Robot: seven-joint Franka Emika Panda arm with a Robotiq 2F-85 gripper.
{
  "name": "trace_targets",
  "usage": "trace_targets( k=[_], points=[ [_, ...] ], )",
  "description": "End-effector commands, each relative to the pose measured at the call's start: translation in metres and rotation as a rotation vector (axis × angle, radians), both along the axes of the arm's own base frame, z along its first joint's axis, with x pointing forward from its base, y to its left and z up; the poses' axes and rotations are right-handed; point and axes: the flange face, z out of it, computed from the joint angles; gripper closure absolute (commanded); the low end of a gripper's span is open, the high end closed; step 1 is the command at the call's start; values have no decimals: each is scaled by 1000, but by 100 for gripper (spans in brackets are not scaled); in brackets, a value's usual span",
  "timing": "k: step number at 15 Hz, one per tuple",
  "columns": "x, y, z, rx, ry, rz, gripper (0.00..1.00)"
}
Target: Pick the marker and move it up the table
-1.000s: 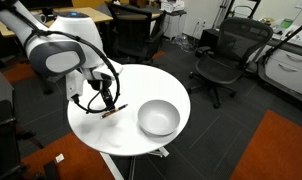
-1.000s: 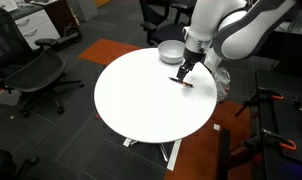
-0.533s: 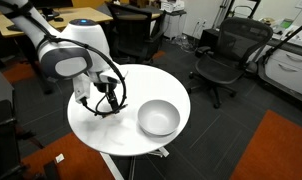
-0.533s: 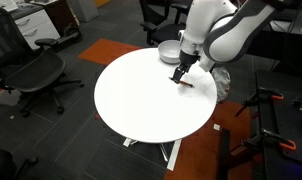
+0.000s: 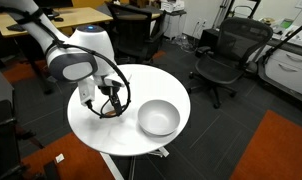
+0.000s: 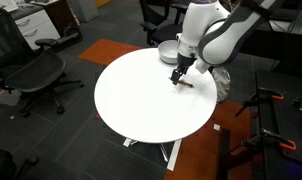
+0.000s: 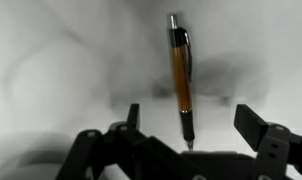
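I should close my gripper on the pen now, because the fingers reach past the pen's point and are level with its brown body.
The marker [image 7: 179, 82] is a thin orange-brown pen with dark ends, lying on the round white table [image 5: 141, 85]. In the wrist view it lies lengthwise between the two open fingers, its tip toward the gripper [image 7: 189, 125]. Neither finger touches it. In an exterior view the gripper [image 5: 109, 104] hangs low over the table, beside the grey-white bowl. In an exterior view the gripper [image 6: 178, 77] stands over the marker [image 6: 184, 81], which lies right of the table's [image 6: 141, 100] centre, well inside the rim.
A round grey-white bowl [image 5: 158, 118] sits on the table close to the gripper; it also shows behind the arm [image 6: 167, 50]. Black office chairs [image 5: 223, 55] [image 6: 31, 65] and wooden desks [image 5: 81, 15] stand around the table.
The arm has shifted slightly and lowered toward the marker. The marker has not moved.
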Motion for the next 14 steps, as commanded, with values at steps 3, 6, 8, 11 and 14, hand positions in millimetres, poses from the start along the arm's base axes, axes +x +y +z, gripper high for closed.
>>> trace_targets(
  k=[3,6,8,11,14],
  points=[
    [6,-6,-8,15,-4,-2,49],
    [7,-7,-9,9,0,1,73],
    [7,-8,-9,7,0,0,88],
    [12,-4,-5,-15,2,-2,100],
    [23,7,12,-26,-16,1,96]
  ],
)
